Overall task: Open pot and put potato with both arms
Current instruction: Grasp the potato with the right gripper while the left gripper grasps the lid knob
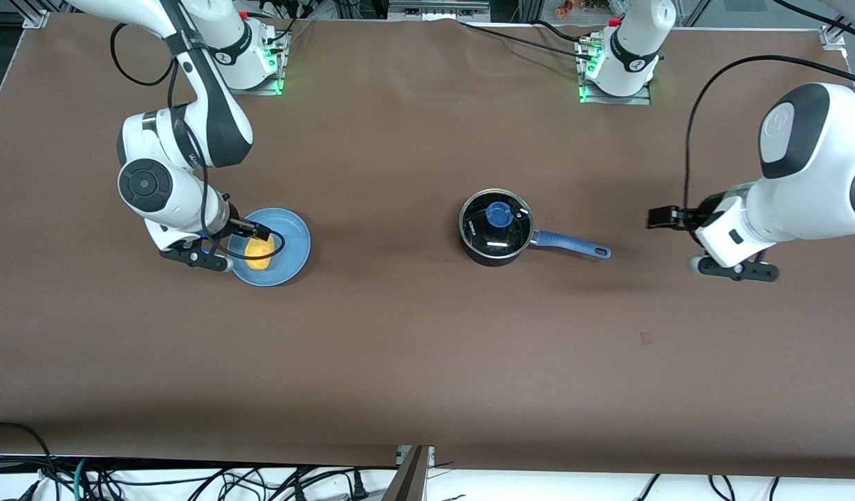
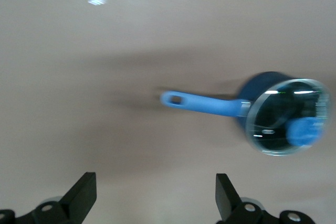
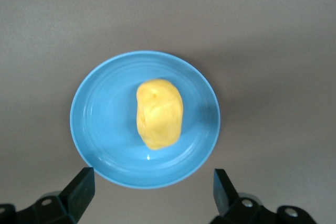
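My left gripper is to pick up the glass lid by its blue knob [image 1: 499,215] next. This will open the pot for the potato [image 1: 259,252].
The black pot [image 1: 495,229] stands mid-table with its glass lid [image 1: 497,221] and blue knob [image 1: 499,215] on it. Its blue handle [image 1: 572,244] points toward the left arm's end. The potato [image 1: 259,252] lies on a light-blue plate [image 1: 293,240] toward the right arm's end. My right gripper [image 1: 194,257] is open and empty, above the table beside the plate's rim. Its wrist view shows the potato [image 3: 159,113], the plate [image 3: 100,124] and the gripper [image 3: 152,192]. My left gripper [image 1: 734,270] is open and empty over bare table past the handle tip. Its wrist view shows the pot [image 2: 286,116] and the gripper [image 2: 155,195].
The brown table cloth [image 1: 399,348] has a small dark mark [image 1: 646,338] nearer the front camera. Both arm bases [image 1: 250,49] stand along the edge farthest from that camera. Cables [image 1: 190,480] hang below the near edge.
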Available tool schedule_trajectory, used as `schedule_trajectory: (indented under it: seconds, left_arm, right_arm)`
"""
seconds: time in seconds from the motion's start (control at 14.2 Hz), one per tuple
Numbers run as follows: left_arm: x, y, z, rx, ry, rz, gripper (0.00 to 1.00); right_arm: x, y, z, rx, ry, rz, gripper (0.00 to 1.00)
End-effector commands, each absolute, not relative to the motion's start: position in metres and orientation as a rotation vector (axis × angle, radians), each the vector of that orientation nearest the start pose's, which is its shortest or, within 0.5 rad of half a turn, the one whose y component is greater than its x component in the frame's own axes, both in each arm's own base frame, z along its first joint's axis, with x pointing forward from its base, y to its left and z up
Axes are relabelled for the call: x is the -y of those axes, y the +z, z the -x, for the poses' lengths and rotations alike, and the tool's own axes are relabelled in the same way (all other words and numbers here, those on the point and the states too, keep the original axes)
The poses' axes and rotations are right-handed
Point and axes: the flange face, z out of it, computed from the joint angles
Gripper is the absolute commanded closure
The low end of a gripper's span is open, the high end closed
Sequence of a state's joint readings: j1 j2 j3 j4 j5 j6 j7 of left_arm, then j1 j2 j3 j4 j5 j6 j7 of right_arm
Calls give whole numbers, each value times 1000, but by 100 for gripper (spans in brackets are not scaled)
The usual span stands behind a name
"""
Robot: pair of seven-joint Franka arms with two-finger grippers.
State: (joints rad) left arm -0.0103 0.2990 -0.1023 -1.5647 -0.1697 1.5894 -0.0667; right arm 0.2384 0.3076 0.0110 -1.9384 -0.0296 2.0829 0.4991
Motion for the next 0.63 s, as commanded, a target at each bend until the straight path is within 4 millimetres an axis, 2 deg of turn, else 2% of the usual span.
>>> schedule_trajectory:
  seconds: [0.0, 0.07, 0.21, 0.28, 0.42, 0.56]
  left_arm:
    - [128, 438, -614, 153, 618, 3371, 0]
    - [150, 434, -613, 223, 615, 3369, 0]
    - [207, 416, -606, 352, 628, 3318, 0]
    - [235, 403, -603, 429, 629, 3289, 0]
    - [285, 372, -593, 532, 606, 3242, 0]
    - [311, 344, -586, 579, 558, 3236, 0]
  right_arm:
    - [-146, 292, -582, -401, 188, 3168, 0]
    - [-146, 284, -584, -402, 179, 3166, 0]
    - [-140, 262, -589, -454, 166, 3159, 0]
    - [-139, 250, -589, -495, 167, 3154, 0]
    - [-139, 241, -584, -571, 174, 3146, 0]
    - [-137, 227, -577, -573, 141, 3137, 0]
